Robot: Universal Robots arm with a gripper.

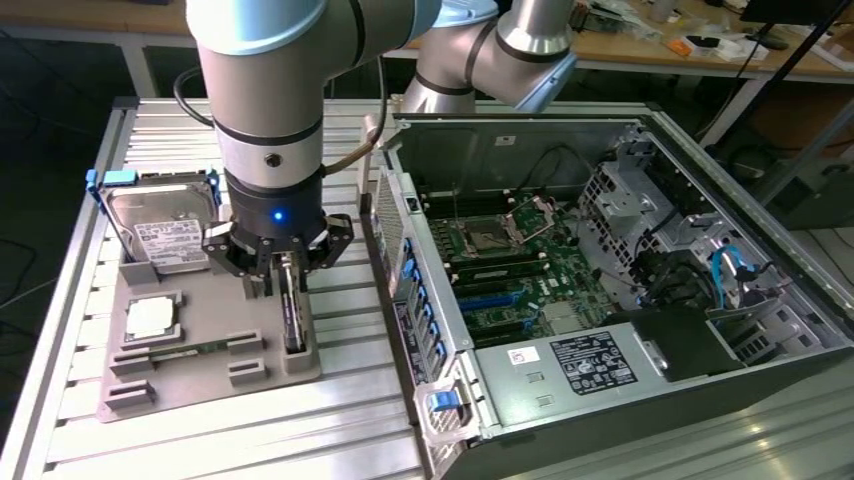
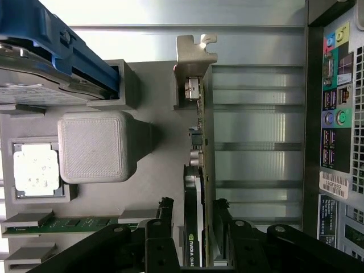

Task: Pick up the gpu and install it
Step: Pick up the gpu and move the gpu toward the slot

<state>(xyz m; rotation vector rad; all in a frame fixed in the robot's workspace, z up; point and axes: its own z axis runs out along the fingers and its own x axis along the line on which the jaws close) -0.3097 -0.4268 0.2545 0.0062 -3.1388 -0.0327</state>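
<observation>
I will next grab the GPU with my gripper by its open middle, because slotted tray holders sit tight around both ends of the GPU (image 1: 295, 322).
The gpu (image 1: 295, 322) stands on its long edge in a slot at the exterior view's right side of the grey holder tray (image 1: 200, 385). It is a thin dark card with a silvery metal bracket at its far end. My gripper (image 1: 286, 272) has come down over the card's middle. In the wrist view the gpu (image 2: 197, 182) runs between my two black fingers, and my gripper (image 2: 193, 206) straddles it. One finger (image 2: 165, 206) stands a little off the card, and the other sits close against its opposite face. The gripper is open.
On the same tray are a hard drive (image 1: 158, 225) in a blue frame, a square processor (image 1: 152, 318) and a green memory stick (image 1: 200, 349). The open computer case (image 1: 694, 340) with its motherboard (image 1: 521, 270) lies at the exterior view's right, its rear panel close to the card.
</observation>
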